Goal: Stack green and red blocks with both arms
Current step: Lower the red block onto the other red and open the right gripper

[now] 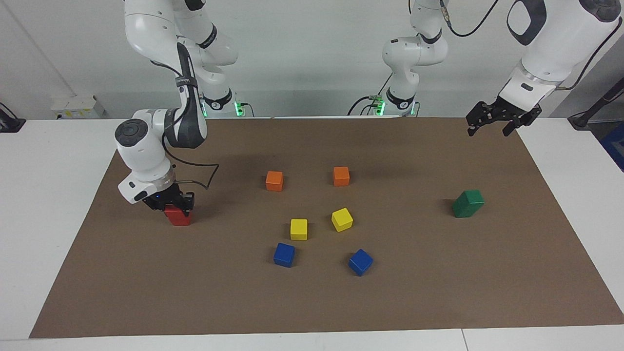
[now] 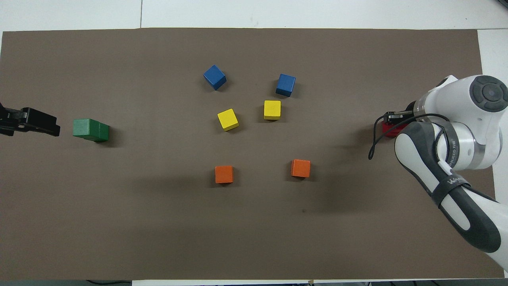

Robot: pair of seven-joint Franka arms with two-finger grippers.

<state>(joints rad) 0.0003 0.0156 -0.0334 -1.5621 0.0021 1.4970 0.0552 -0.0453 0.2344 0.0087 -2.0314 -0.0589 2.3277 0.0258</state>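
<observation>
My right gripper releases the block next, since the red block (image 2: 391, 128) is low over its stacking spot and would stand if the gripper opened now.
My right gripper (image 1: 176, 204) is low at the right arm's end of the mat. Its fingers are around the top of a red block (image 1: 179, 217). In the overhead view only a sliver of red (image 2: 387, 130) shows beside the right arm's wrist. I cannot tell whether a second red block is under it. The two green blocks (image 1: 468, 203) stand together near the left arm's end, seemingly one on the other; they also show in the overhead view (image 2: 90, 130). My left gripper (image 1: 490, 127) (image 2: 31, 122) hangs open and empty in the air over the mat's edge, apart from the green blocks.
In the middle of the brown mat (image 1: 312, 302) lie two orange cubes (image 1: 274, 181) (image 1: 341, 176), two yellow cubes (image 1: 299, 229) (image 1: 341, 219) and two blue cubes (image 1: 284, 254) (image 1: 360, 262), all apart from each other.
</observation>
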